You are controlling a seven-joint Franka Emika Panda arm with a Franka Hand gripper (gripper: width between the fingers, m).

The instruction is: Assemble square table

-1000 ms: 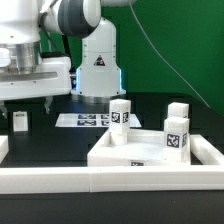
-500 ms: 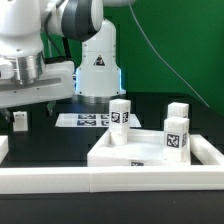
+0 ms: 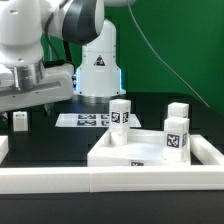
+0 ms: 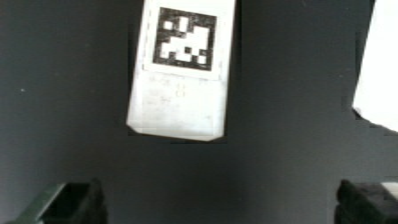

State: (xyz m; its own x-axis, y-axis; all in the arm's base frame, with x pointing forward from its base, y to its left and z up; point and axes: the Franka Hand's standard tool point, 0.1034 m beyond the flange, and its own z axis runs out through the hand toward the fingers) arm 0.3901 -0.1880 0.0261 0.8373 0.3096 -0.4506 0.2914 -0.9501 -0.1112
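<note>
My gripper grabs the last leg's plain white end [image 4: 176, 112] next, to fit that leg onto the square table top.
The square table top [image 3: 140, 152] lies white and recessed on the black table, at the exterior view's right. Three tagged legs stand upright at it: one [image 3: 120, 112] by its far left corner, two [image 3: 177, 133] on its right side. A fourth small leg [image 3: 20, 121] sits alone at the exterior view's left, under the arm's hand [image 3: 38, 85]. In the wrist view this leg [image 4: 183, 72] is a white block with a black-and-white tag. My gripper [image 4: 221, 203] hangs open above it. Both dark fingertips [image 4: 71, 203] are apart from the leg, with nothing between them.
The marker board [image 3: 88, 120] lies flat in front of the robot's base [image 3: 98, 65]. A long white rail [image 3: 100, 181] runs along the near edge. A white part [image 4: 379, 90] shows at the wrist view's edge, beside the leg.
The hand has tilted and shifted slightly above the lone leg at the exterior view's left. The jaws have stayed open. The table top and its legs have not moved.
</note>
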